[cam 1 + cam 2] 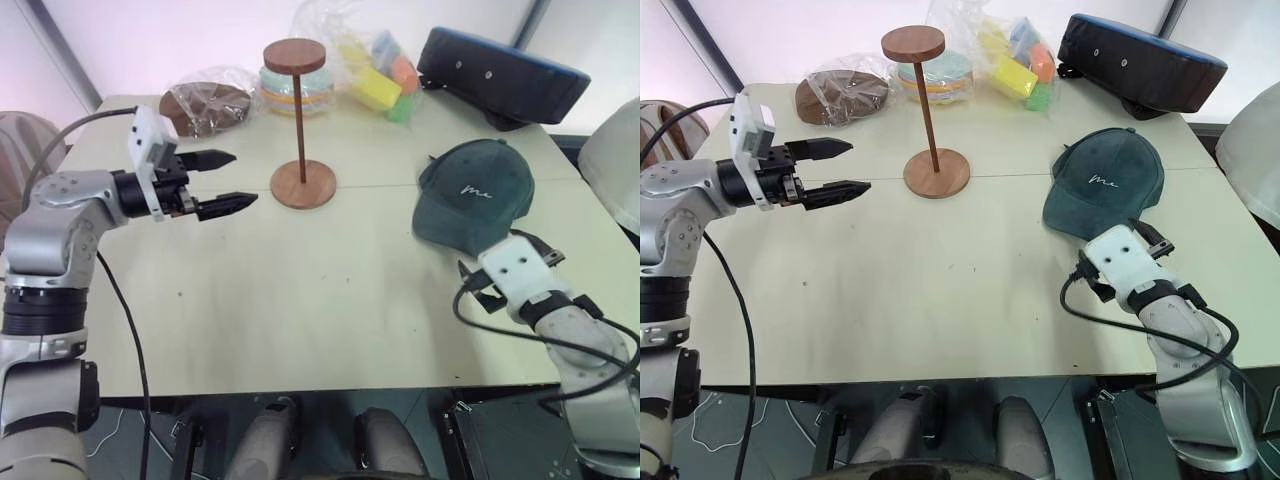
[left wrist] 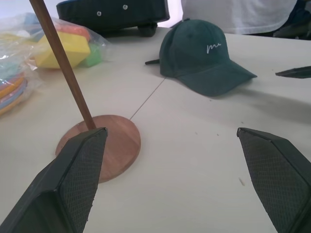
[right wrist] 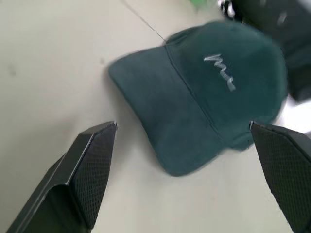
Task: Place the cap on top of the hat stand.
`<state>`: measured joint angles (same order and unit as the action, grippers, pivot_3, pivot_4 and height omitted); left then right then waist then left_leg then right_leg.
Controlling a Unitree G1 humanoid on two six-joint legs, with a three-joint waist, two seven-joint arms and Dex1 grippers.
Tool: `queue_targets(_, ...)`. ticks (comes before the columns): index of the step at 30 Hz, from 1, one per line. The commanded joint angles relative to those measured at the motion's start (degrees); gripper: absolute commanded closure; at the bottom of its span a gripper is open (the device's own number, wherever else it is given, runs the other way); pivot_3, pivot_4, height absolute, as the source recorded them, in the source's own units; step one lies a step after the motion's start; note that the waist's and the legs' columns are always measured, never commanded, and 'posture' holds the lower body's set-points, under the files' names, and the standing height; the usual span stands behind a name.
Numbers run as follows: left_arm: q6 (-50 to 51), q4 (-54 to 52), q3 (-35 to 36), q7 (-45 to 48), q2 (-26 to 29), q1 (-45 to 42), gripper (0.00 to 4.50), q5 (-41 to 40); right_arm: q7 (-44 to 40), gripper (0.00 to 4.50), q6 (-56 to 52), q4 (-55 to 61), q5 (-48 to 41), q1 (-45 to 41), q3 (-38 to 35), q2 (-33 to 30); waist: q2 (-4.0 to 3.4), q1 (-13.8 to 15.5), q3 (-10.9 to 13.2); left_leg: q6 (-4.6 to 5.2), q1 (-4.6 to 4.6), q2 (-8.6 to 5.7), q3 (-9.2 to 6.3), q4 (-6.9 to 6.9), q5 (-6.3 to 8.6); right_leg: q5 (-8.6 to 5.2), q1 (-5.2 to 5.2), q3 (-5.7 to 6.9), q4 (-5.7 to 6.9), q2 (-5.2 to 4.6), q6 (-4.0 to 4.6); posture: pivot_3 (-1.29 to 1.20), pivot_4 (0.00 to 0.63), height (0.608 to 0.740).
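The cap is thin at the brim, with two flat sides, while the cap's top [image 1: 485,180] is round and wide, so my right gripper should grab the cap by its brim edge [image 1: 478,244] next.
The dark teal cap [image 1: 475,195] lies on the table at the right, brim toward me, white script on its front. My right gripper [image 3: 183,127] is just in front of it, low over the table and open wide; the brim [image 3: 170,131] is still just beyond the fingertips. The reddish-brown hat stand [image 1: 300,120] stands upright at the table's middle back, its top disc [image 1: 295,55] bare. My left gripper [image 1: 242,180] hovers open and empty to the left of the stand's round base [image 1: 303,185].
At the back lie a brown disc wrapped in clear plastic [image 1: 205,105], a stack of coloured plates [image 1: 295,92], a bag of colourful blocks [image 1: 378,78] and a dark padded case [image 1: 500,75]. The table's front edge [image 1: 300,385] is close to me.
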<state>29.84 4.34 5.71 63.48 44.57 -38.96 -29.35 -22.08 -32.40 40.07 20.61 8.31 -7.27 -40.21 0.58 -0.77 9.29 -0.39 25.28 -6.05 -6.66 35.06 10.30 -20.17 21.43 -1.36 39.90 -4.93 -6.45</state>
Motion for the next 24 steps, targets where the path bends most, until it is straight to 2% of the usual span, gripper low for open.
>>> queue_targets(1, -0.46, -1.52, 1.39, -0.26, 0.12, -0.42, 0.0, -0.56, 2.11, 0.06, 5.49, -0.34, 3.33, 0.75, 0.01, -0.73, -0.01, -0.01, 0.0, 0.0, 0.0, 0.0, 0.0, 0.0, 0.0, 0.0, 0.0, -0.01, 0.0, 0.0, 0.0, 0.0, 0.15, 0.74)
queue_targets(15, -0.04, -2.92, 1.8, -0.83, 0.07, 1.04, 0.0, -0.91, 0.64, 0.06, 8.97, -4.84, 5.36, 2.11, 2.0, 2.68, 0.0, 0.03, 0.0, 0.0, 0.0, -0.01, -0.02, 0.01, 0.0, 0.0, -0.03, 0.0, 0.0, -0.01, 0.0, 0.0, 0.15, 0.74)
queue_targets(24, 0.82, -4.94, 2.62, -1.87, 0.54, 2.52, 0.0, -1.5, -0.01, 0.06, 11.59, -11.11, 8.17, -3.24, 4.1, 0.49, 0.0, 0.02, 0.0, 0.0, 0.0, -0.01, -0.01, 0.01, 0.0, 0.0, -0.02, 0.0, 0.0, -0.01, 0.0, 0.0, 0.15, 0.74)
